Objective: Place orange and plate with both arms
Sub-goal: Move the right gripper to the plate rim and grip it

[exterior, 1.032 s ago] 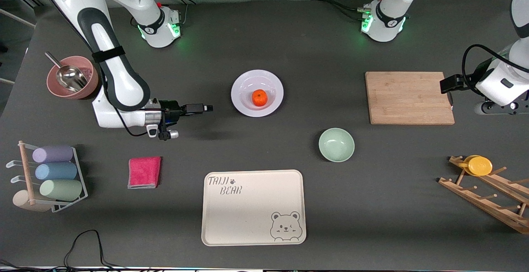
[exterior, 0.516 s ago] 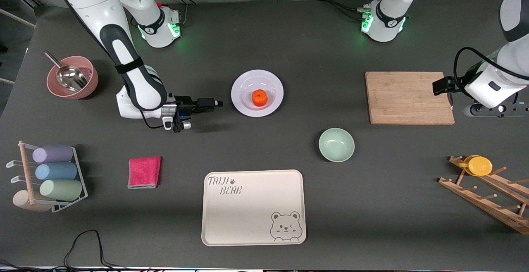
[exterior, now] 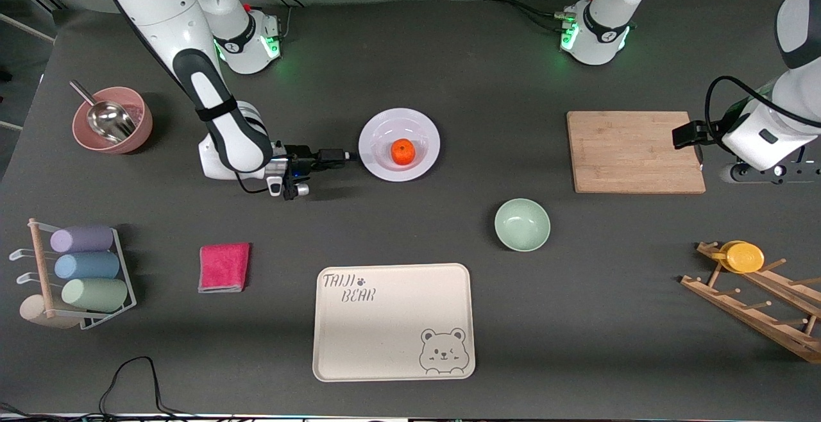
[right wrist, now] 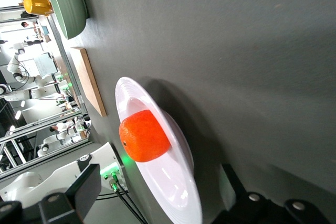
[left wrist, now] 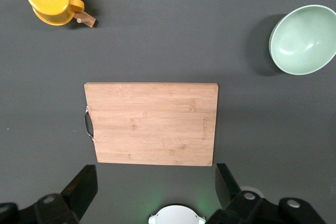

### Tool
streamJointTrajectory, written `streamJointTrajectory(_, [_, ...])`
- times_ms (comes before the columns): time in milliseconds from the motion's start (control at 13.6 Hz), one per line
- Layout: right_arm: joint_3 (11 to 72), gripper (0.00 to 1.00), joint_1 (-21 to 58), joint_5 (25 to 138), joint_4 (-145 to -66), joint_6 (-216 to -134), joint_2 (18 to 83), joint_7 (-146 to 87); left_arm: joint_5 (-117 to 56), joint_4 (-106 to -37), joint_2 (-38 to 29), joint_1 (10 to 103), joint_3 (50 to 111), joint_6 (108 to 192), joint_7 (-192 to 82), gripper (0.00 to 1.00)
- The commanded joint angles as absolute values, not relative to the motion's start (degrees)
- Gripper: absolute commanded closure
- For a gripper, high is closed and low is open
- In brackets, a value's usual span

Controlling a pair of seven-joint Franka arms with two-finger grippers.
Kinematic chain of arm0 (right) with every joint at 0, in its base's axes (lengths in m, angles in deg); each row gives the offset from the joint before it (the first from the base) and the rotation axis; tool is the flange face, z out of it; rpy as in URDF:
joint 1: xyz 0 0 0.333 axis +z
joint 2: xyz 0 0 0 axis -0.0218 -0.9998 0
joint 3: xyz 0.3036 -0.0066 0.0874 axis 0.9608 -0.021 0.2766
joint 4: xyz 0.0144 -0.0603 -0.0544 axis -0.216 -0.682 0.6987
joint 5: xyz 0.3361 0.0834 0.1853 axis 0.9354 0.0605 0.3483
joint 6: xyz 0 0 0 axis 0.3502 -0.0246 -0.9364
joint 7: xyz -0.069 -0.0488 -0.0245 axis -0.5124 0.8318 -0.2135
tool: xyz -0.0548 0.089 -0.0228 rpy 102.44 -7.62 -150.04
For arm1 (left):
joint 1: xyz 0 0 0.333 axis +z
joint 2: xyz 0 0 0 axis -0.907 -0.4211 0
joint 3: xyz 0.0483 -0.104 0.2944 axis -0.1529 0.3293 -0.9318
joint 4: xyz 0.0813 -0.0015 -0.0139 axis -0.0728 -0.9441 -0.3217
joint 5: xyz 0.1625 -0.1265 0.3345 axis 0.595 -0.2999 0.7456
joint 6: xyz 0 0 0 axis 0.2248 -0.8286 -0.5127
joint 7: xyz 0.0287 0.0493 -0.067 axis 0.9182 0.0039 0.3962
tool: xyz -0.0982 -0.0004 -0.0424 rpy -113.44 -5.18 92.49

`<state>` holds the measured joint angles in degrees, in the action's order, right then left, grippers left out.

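Note:
The orange needs to go over to the bear-printed tray [exterior: 394, 322] on the white plate, so my right gripper will grab the plate by its rim [exterior: 362, 152] next.
The orange [exterior: 403, 151] sits in the well of the white plate [exterior: 374, 159] in the middle of the table. My right gripper [exterior: 350, 154] lies low and level at the plate's rim on the side toward the right arm's end of the table. In the right wrist view the open gripper [right wrist: 157, 195] has one finger [right wrist: 86, 187] on each side of the plate's rim [right wrist: 178, 192], with the orange [right wrist: 143, 136] just ahead. My left gripper [exterior: 682, 135] hangs open over the end of the wooden cutting board [exterior: 635, 151], empty in the left wrist view [left wrist: 153, 186].
A pale green bowl [exterior: 522, 224] stands nearer the camera than the plate. A cream bear-printed tray [exterior: 392, 321] lies at the front. There is a pink cloth [exterior: 224, 267], a pink bowl with a scoop [exterior: 113, 120], a cup rack [exterior: 80, 274] and a wooden rack with a yellow cup [exterior: 743, 257].
My right gripper has moved across the table toward the plate and now reaches its rim. My left arm shifted slightly by the cutting board. The plate and the orange have not moved.

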<state>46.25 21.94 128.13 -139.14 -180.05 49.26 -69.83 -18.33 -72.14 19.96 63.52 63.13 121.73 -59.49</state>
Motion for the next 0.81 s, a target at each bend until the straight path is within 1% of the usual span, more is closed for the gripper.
streamJointTrajectory(0, [45.8,0.00,24.9,132.1,-139.3,-180.2,48.4,-71.7,-17.7,-72.3,20.0,62.9,62.6,122.4,-59.1,0.00])
streamJointTrajectory(147, [45.8,0.00,25.4,133.1,-139.4,-180.2,48.0,-73.3,-17.7,-72.3,19.9,62.9,62.6,122.4,-59.1,0.00])
streamJointTrajectory(221, [45.8,0.00,25.4,133.3,-139.4,-180.3,46.7,-75.1,-17.7,-72.2,19.9,62.9,62.6,122.4,-59.1,0.00])
streamJointTrajectory(442, [45.8,0.00,25.5,133.3,-139.5,-180.4,46.7,-75.3,-17.7,-72.2,19.8,62.9,62.6,122.4,-59.1,0.00])
streamJointTrajectory(516, [45.8,0.01,25.6,133.4,-139.5,-180.5,46.7,-75.3,-17.7,-72.2,19.8,62.9,62.6,122.4,-59.1,0.00])
streamJointTrajectory(663, [45.8,0.07,25.8,133.4,-139.8,-180.6,46.7,-75.3,-17.7,-72.2,19.7,62.9,62.6,122.4,-59.1,0.00])
streamJointTrajectory(737, [45.8,0.08,25.9,133.5,-139.9,-180.7,46.7,-75.4,-17.7,-72.2,19.7,62.9,62.6,122.4,-59.1,0.00])
